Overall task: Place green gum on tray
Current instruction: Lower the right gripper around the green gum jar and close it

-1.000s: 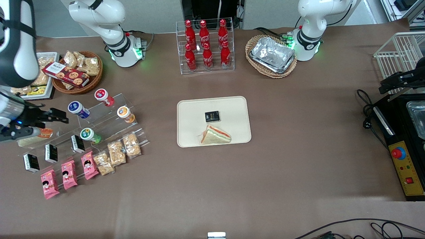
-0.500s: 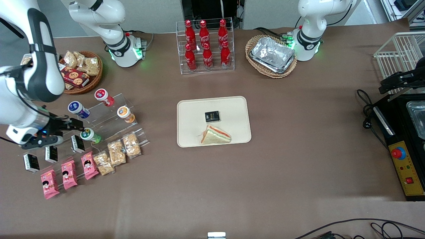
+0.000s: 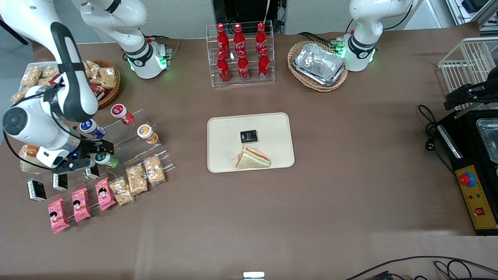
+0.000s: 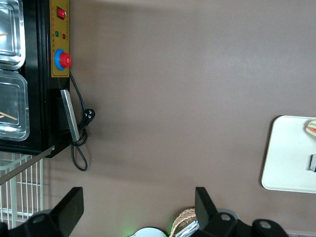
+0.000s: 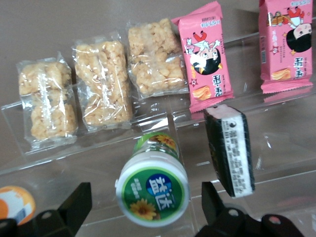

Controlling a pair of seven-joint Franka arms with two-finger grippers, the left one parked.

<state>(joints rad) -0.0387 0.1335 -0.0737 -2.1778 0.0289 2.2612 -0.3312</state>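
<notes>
My right gripper grabs the green gum by its white-lidded end next, to place it on the tray.
The green gum lies on the middle step of a clear acrylic rack toward the working arm's end of the table. In the right wrist view its white-and-green lid with a yellow flower faces the camera. My right gripper is open, with one finger on each side of the lid and a gap to it on both sides; the wrist view puts the gripper right over the bottle. The cream tray lies at the table's middle and also shows in the left wrist view.
A sandwich and a small black box lie on the tray. On the rack are blue-lidded, red-lidded and orange-lidded bottles. A black box, pink packets and rice crackers lie beside the gum.
My right arm has come down over the rack. The open gripper has gone from higher over the rack to around the green gum.
</notes>
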